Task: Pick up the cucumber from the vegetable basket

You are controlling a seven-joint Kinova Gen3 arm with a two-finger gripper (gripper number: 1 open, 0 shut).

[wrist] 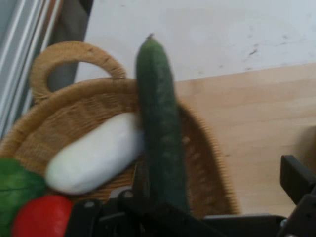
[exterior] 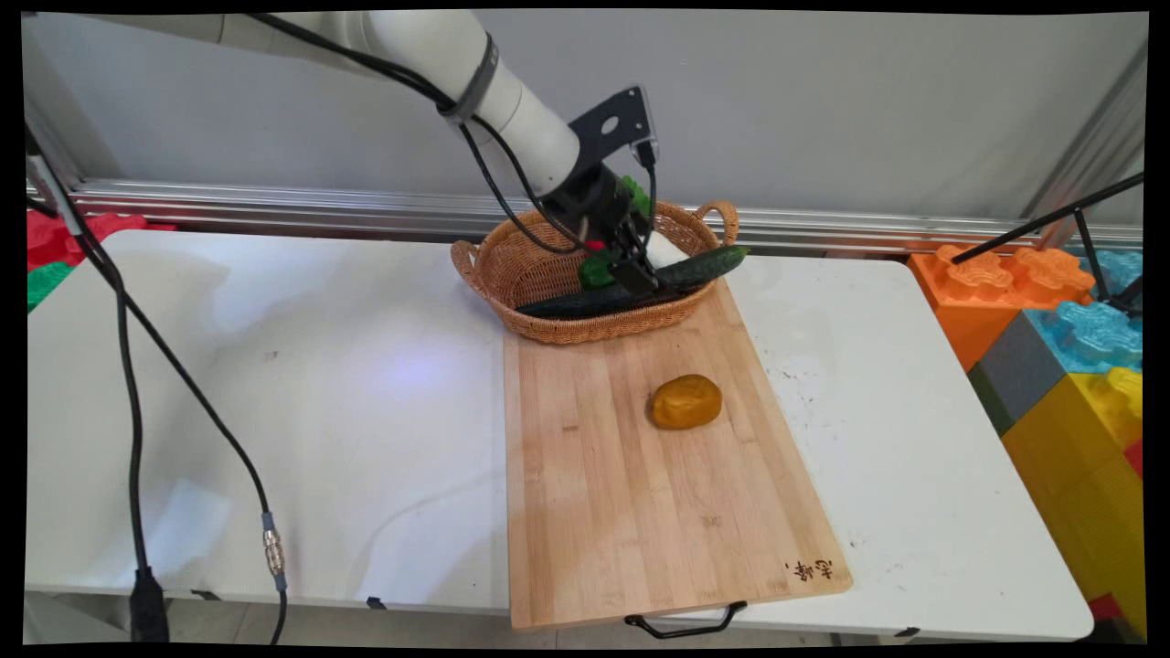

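The long dark green cucumber needs to go from the basket onto the cutting board, so my gripper will grab it by its middle next.
A long dark green cucumber lies aslant in a wicker basket, its tip sticking out over the right rim. My gripper is down in the basket, open, straddling the cucumber's middle. The cucumber sits close to one finger, and a wide gap separates it from the other finger. Beside the cucumber in the basket lie a white oblong vegetable, a green item and a red one.
The basket stands at the far end of a wooden cutting board. A yellow-brown potato-like lump rests on the board's middle. Big coloured blocks stand off the table's right edge. Black cables hang at the left.
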